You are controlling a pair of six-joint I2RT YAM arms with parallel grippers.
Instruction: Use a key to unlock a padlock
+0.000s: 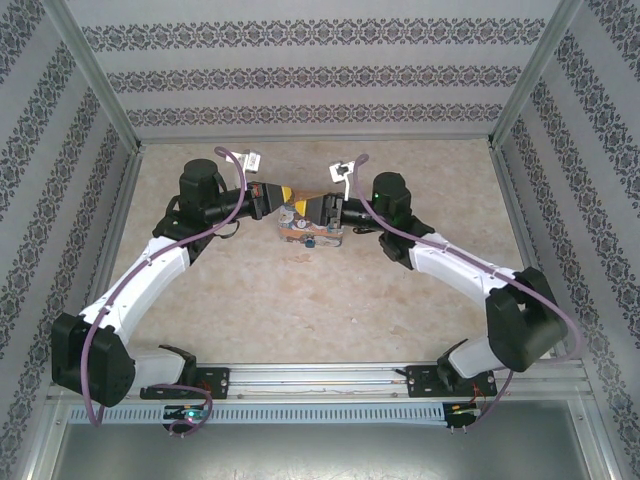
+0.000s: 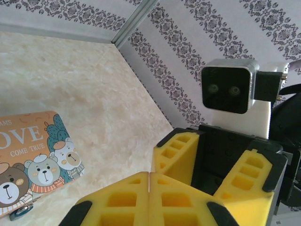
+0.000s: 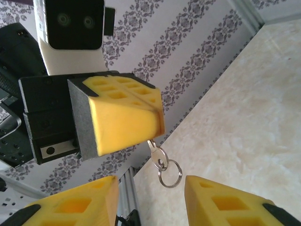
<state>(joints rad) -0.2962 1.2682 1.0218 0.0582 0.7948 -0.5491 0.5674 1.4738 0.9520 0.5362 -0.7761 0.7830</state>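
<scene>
My right gripper needs to reach the key and grab it by its ring-end head point(image 3: 160, 158). The blade then stays free to go into the padlock and unlock it.
A small silver key point(image 3: 155, 149) with a split ring point(image 3: 169, 173) hangs from the tips of my left gripper point(image 3: 157, 123), which is shut on the key's blade end. In the left wrist view its yellow fingers point(image 2: 117, 200) are pressed together and hide the key. My right gripper point(image 3: 150, 202) faces it just below the ring, open, with nothing between its fingers point(image 3: 225, 202). The teal-blue padlock point(image 2: 21, 212) peeks out at the near edge of the tin, partly hidden by the tin. Both grippers meet above the tin in the top view, left point(image 1: 283, 193) and right point(image 1: 318, 208).
A rectangular orange "LOVE" tin with cartoon bears point(image 2: 33, 160) point(image 1: 305, 235) lies flat on the beige marbled table point(image 1: 250, 290), under the two grippers. Patterned walls enclose the table on three sides.
</scene>
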